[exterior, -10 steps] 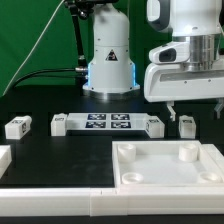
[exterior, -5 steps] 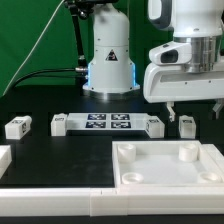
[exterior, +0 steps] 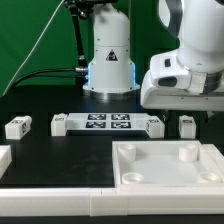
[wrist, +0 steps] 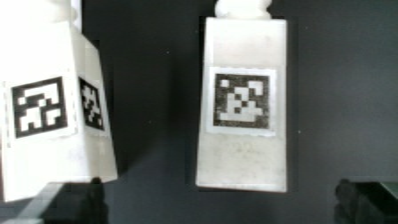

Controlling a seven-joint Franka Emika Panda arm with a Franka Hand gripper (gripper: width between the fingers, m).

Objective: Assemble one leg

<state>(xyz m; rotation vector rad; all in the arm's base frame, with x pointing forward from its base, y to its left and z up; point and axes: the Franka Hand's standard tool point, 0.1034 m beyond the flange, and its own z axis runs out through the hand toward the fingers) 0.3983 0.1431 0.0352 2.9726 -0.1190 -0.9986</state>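
Note:
I need to hold the white leg by its tagged body [wrist: 244,102] next, so the leg's round knob stays free to go into the tray's corner socket.
In the wrist view a white leg [wrist: 246,105] with a black-and-white tag lies lengthwise between my gripper's [wrist: 217,205] dark fingertips [wrist: 370,200], which stand wide apart and touch nothing. A second leg [wrist: 54,110] lies beside it. In the exterior view the gripper [exterior: 190,108] hangs right above a leg [exterior: 186,125] on the black table at the right; its fingertips are hard to make out there. Another leg [exterior: 17,127] lies far to the exterior view's left.
The marker board [exterior: 108,124] lies at mid-table. The large white tray-like part [exterior: 128,168] with round corner sockets sits at the front right. Another white part [exterior: 3,156] shows at the left edge. The robot's base [exterior: 110,60] stands behind.
The gripper has come down and shifted a little to the exterior view's left, closer over the leg at the right. The parts on the table have not moved.

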